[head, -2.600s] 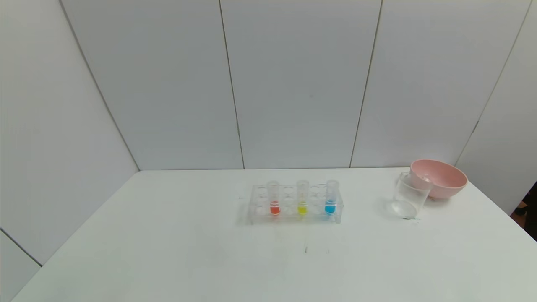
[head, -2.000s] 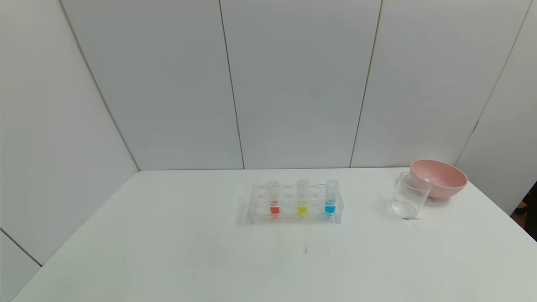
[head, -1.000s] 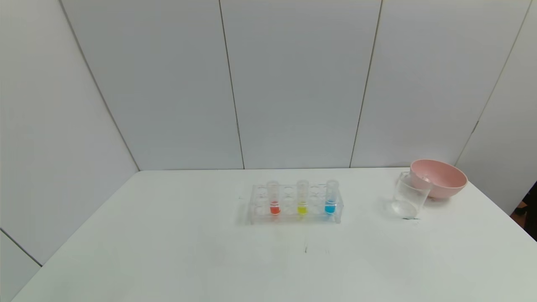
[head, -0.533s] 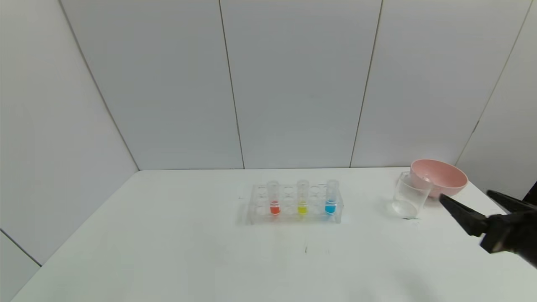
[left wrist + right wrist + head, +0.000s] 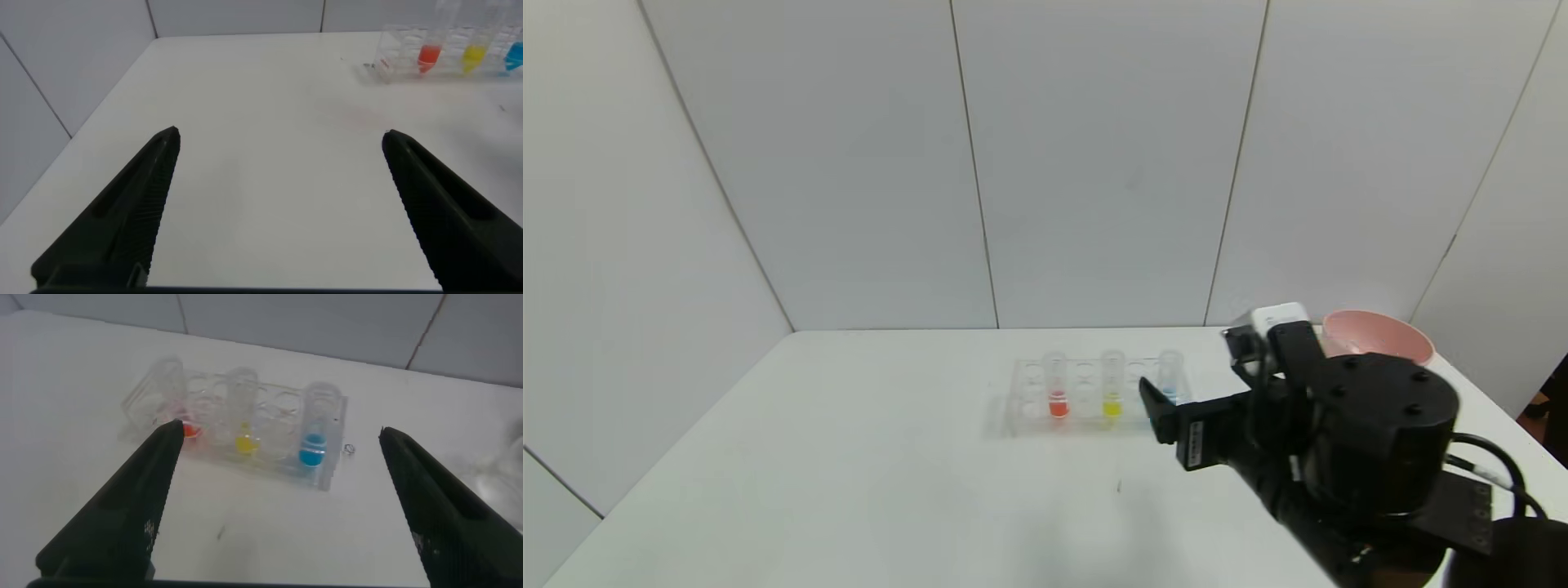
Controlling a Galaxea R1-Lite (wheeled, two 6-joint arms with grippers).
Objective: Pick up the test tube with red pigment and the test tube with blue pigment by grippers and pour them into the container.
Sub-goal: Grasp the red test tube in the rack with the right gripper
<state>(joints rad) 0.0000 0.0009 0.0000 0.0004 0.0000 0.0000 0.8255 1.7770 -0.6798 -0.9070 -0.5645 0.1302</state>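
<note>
I will next use my right gripper to hold the test tube with red pigment by its exposed upper end (image 5: 1054, 366) and pour it. The clear rack (image 5: 1086, 396) is around the tube's lower part.
The clear rack (image 5: 1086, 396) stands mid-table with three tubes upright in it. The test tube with red pigment (image 5: 1057, 390) is at its left end, and the left finger hides part of it in the right wrist view (image 5: 189, 431). At the right end is the test tube with blue pigment (image 5: 1170, 369) (image 5: 312, 447). My right gripper (image 5: 1170, 408) (image 5: 279, 433) hovers open just before the rack's right end, holding nothing. In the head view my right arm hides the container; only its faint clear edge (image 5: 505, 457) shows. My left gripper (image 5: 279, 135) is open and empty over bare table, far from the rack (image 5: 441, 51).
A yellow-liquid tube (image 5: 1112, 388) stands between the red and blue ones. A pink bowl (image 5: 1380, 335) sits at the back right, behind my right arm. The white table (image 5: 849, 474) ends at grey wall panels behind.
My right arm has swung in from the right edge to just before the rack and now covers the container. Rack and tubes have not moved.
</note>
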